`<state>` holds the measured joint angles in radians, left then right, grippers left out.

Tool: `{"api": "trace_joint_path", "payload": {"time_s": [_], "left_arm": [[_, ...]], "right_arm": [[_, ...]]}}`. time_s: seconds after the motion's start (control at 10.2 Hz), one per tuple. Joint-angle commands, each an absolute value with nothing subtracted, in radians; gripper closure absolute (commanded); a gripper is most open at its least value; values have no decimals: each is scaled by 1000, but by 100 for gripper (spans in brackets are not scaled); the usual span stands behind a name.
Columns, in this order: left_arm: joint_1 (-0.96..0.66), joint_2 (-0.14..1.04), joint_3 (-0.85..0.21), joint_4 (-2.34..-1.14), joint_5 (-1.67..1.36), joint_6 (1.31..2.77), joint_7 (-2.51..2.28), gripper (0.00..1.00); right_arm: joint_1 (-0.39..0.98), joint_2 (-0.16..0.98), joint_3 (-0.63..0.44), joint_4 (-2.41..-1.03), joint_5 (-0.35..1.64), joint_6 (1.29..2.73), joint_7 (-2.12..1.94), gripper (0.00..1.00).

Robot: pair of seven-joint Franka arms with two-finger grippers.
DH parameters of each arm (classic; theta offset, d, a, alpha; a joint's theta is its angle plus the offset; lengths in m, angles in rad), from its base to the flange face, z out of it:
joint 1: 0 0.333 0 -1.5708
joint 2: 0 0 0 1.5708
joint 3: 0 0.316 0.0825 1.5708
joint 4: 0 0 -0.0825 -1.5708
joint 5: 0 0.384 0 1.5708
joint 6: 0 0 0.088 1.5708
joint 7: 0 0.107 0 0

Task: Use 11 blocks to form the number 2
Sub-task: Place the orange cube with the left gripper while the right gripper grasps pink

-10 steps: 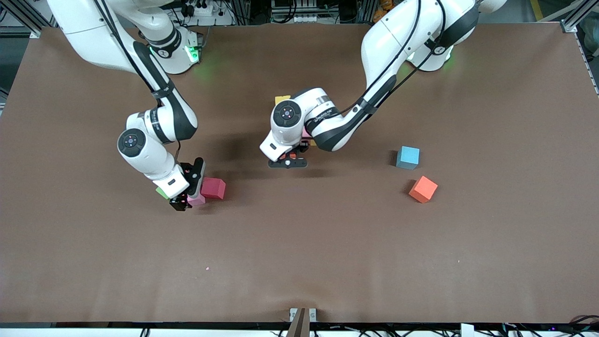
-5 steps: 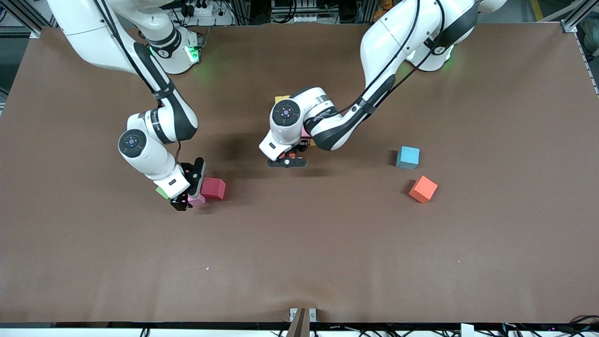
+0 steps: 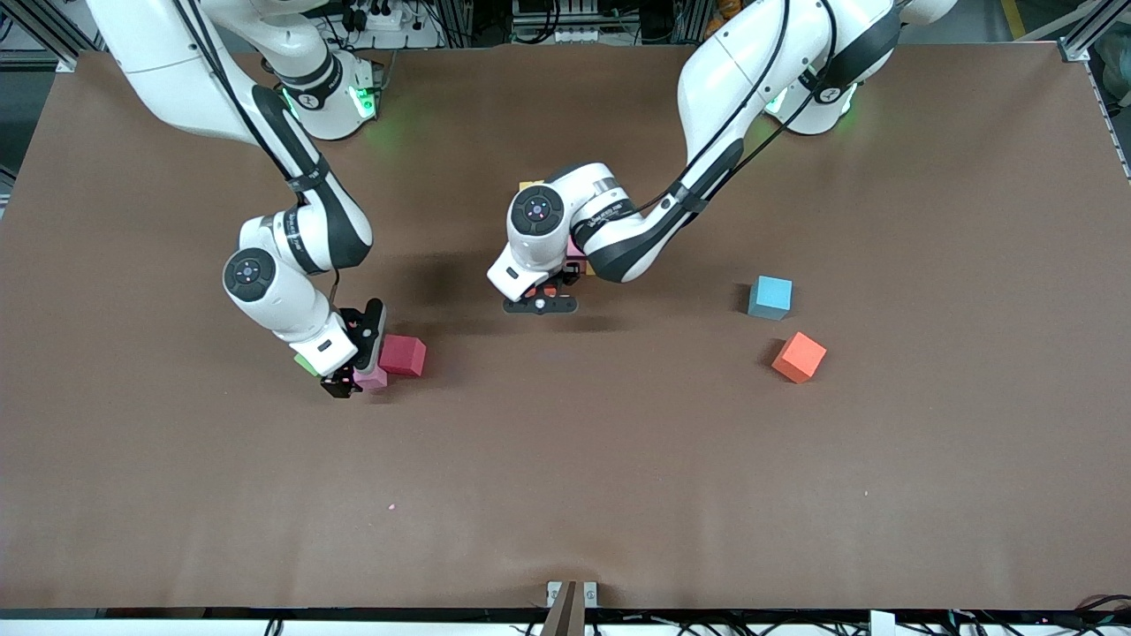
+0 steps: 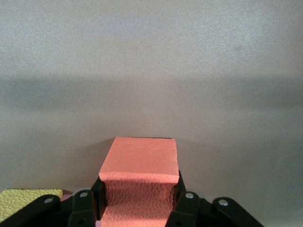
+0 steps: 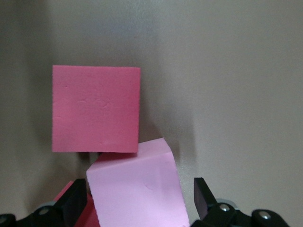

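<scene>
The robot's right gripper is ready to close and will do so, as its fingers reach down on both sides of the light pink block, next to the deep pink block (image 3: 403, 355) (image 5: 96, 115).
My left gripper (image 3: 545, 295) (image 4: 138, 187) is shut on a salmon-red block (image 3: 550, 291) (image 4: 142, 153), low over the middle of the table. A yellow block (image 3: 530, 186) (image 4: 26, 201) and a pink one (image 3: 576, 254) peek out from under that arm. My right gripper (image 3: 358, 374) (image 5: 141, 189) stands open around a tilted light pink block (image 3: 373, 379) (image 5: 135, 189), with a gap at one finger. A deep pink block (image 3: 403, 355) (image 5: 96, 115) touches it. A light blue block (image 3: 771, 296) and an orange block (image 3: 800, 357) lie toward the left arm's end.
A green cube (image 3: 306, 362) sits against my right hand, partly hidden by it. The brown table (image 3: 565, 495) stretches wide and bare nearer the front camera. More blocks may lie hidden under my left arm's wrist.
My left gripper has drifted very slightly toward the right arm's end with its block. The right gripper and the loose blocks have not moved.
</scene>
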<state>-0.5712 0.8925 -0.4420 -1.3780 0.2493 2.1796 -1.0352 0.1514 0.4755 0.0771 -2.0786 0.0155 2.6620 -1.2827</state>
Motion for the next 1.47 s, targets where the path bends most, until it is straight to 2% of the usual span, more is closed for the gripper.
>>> {"api": "trace_joint_path", "payload": {"time_s": [0.0,0.29,0.39,0.49,0.59,0.69,0.98,1.38], "left_arm": [[-594,925,-431,-1367,238,2181,-1051,60],[-601,925,-431,-1367,236,2181,-1052,57],[-606,925,-431,-1368,233,2181,-1054,40],[-607,925,-431,-1368,238,2181,-1051,0],[-607,925,-431,-1368,235,2181,-1051,0],[-607,923,-431,-1368,236,2181,-1052,0],[-604,916,-431,-1368,245,2180,-1048,0],[-600,881,-426,-1367,247,2175,-1045,0]], "right_arm": [[138,485,84,-2069,17,2675,-1304,0],[138,488,84,-2069,18,2677,-1304,0],[138,488,84,-2069,18,2677,-1302,13],[138,488,84,-2069,18,2677,-1301,28],[134,486,84,-2069,20,2675,-1301,53],[123,486,86,-2069,20,2675,-1301,60],[123,476,89,-2065,20,2666,-1299,72],[130,433,92,-2043,20,2611,-1290,76]]}}
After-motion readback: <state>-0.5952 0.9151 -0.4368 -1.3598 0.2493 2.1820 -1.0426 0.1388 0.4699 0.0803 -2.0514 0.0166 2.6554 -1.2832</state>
